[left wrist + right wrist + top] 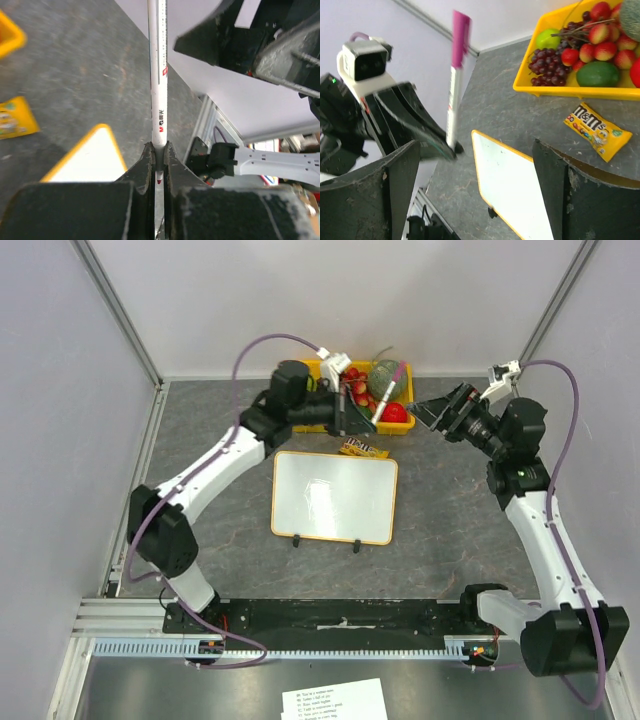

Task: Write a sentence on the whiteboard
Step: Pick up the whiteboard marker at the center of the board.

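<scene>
The marker is needed to write on the whiteboard (335,497), so the robot's right gripper will take it next at its pink-cap end (398,372) and leave the tip end free.
The whiteboard (335,497) lies flat mid-table, orange-framed, with two black clip feet on its near edge. Its surface is blank; no sentence shows on it. My left gripper (362,422) hovers past the board's far edge, shut on a white marker (388,395) with a pink cap. In the left wrist view the left gripper (159,150) pinches the marker (158,75) near its tip end, and a whiteboard (90,162) corner lies below. My right gripper (430,410) stands open just right of the marker, holding nothing. The right wrist view shows the right gripper (475,150), the marker (454,85) and the whiteboard (520,190).
A yellow tray (322,368) of fruit sits at the back; it also shows as the tray (540,89) in the right wrist view. An M&M's bag (362,448) lies between tray and board. A printed paper sheet (335,700) lies in front of the arm bases.
</scene>
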Robot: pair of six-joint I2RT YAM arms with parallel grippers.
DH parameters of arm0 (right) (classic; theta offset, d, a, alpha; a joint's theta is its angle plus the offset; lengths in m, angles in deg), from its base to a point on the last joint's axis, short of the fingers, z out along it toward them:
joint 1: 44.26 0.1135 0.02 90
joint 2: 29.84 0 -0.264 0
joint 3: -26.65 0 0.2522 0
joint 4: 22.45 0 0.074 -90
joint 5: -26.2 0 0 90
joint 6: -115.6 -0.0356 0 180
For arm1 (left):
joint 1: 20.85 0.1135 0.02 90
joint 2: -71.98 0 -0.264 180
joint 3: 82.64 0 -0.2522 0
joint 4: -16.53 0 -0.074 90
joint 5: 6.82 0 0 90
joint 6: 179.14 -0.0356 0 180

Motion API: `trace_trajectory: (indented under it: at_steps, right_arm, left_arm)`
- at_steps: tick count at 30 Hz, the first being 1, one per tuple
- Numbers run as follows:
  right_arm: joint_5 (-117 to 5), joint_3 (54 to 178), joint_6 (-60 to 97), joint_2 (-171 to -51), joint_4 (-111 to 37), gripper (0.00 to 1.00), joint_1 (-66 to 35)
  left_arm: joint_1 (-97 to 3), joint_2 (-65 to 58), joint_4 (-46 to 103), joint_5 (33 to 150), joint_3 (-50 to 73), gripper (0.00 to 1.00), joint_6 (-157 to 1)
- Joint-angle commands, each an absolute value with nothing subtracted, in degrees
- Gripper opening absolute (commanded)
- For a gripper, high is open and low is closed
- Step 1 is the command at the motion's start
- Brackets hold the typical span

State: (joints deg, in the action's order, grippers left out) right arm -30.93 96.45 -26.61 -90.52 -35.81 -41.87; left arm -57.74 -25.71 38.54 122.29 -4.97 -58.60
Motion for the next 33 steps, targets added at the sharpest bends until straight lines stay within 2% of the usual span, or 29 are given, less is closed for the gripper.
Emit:
trace_trajectory:
  at_steps: [1,7,12,15,17,22,27,33]
  right_arm:
    - [-20.39,101.67,-23.71,-94.60,-32.79,0.98,-41.45]
    - [-15.37,104.92,-25.11,-99.88,-24.10,0.97,-33.38]
    - [-13.79,105.19,-33.88,-104.71,-7.95,0.86,-24.68]
    - [-11.33,106.59,-42.41,-108.40,4.44,0.76,-21.51]
    - [-10.89,108.08,-44.89,-109.90,10.52,0.73,-19.75]
    - [-10.18,112.57,-39.98,-111.75,5.46,0.59,-17.46]
    - [-8.08,113.28,-37.69,-112.01,3.35,0.56,-17.28]
    - [-6.14,115.56,-29.61,-112.54,-9.74,0.53,-16.23]
  left_arm:
    - [-50.67,-17.42,44.34,125.26,-7.10,0.02,-63.13]
    - [-39.85,-12.06,48.39,139.93,-5.44,0.02,-64.62]
    - [-38.17,-8.63,56.02,150.05,-6.05,0.02,-72.25]
    - [-38.17,-6.95,60.68,150.85,-5.78,0.02,-76.21]
    - [-38.08,-6.42,62.10,152.25,-5.17,0.02,-77.19]
    - [-38.17,-6.07,66.84,153.23,-5.25,0.02,-80.26]
    - [-38.17,-6.07,71.24,153.05,-5.35,0.02,-83.34]
    - [-38.17,-6.25,74.23,154.10,-5.26,0.02,-86.06]
